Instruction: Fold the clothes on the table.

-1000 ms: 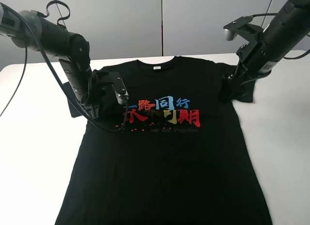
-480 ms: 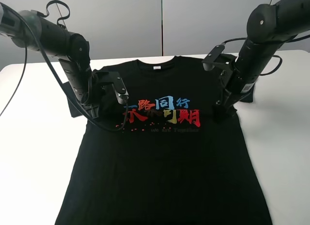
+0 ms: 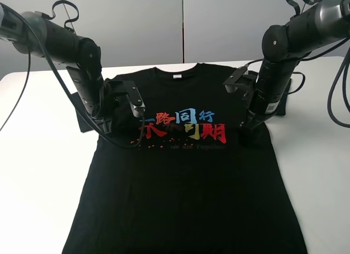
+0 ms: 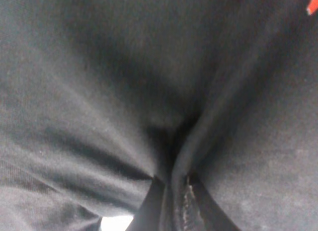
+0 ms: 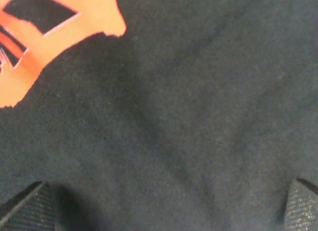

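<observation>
My right gripper can close now, as both its fingers are resting on the creased cloth beside the red character (image 3: 214,133). It would catch the black T-shirt (image 3: 186,177).
The black T-shirt (image 3: 186,177) lies flat on the white table (image 3: 38,172), collar at the back, with red, blue and yellow characters (image 3: 183,125) across the chest. My left gripper (image 3: 105,128) is down at the shirt's left side near the armpit. In the left wrist view its jaws (image 4: 171,206) are closed on a pinched ridge of black shirt fabric (image 4: 99,116). My right gripper (image 3: 246,136) is on the shirt just right of the print. In the right wrist view it (image 5: 166,191) is open, fingers (image 5: 25,208) wide apart over flat cloth (image 5: 198,116), beside a red character (image 5: 59,27).
Grey wall panels (image 3: 180,24) stand behind the table. Black cables (image 3: 33,74) hang from both arms. The shirt's hem runs off the front edge of the exterior view. White table shows on both sides of the shirt, and the right sleeve (image 3: 281,105) lies behind my right arm.
My right arm has come down to the shirt's body, just right of the print. The left arm and the shirt have not moved.
</observation>
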You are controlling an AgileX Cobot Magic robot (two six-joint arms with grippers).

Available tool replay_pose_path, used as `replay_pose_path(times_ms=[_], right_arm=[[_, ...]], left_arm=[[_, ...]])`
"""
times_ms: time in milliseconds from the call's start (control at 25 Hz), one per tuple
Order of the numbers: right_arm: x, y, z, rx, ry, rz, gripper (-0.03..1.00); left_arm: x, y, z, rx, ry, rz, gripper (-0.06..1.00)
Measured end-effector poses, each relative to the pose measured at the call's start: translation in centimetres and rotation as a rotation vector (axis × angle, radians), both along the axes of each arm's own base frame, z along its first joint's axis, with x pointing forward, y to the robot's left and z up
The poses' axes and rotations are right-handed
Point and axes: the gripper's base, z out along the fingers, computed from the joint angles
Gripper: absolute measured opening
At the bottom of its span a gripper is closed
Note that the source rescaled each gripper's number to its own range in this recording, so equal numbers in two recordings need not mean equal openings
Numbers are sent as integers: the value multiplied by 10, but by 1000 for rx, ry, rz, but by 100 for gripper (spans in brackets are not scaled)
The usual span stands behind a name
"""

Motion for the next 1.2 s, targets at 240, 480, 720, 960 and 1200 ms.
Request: replay_pose_path(times_ms=[240,480,720,960,1200], right_arm=[[1,0,0,-3,-2,2,100],[2,-1,-3,-17,-4,20,73],[4,-1,-8,-21,3,53,14],[3,0,-7,-20,15,29,0],[4,0,-5,-21,6,-35,0]], left_arm=[[0,0,0,-1,1,-1,0],[0,0,0,-1,1,-1,0],[0,0,0,-1,0,-1,0],[0,0,0,-2,-1,-1,0],[3,-2,3,-10,-4,76,0]])
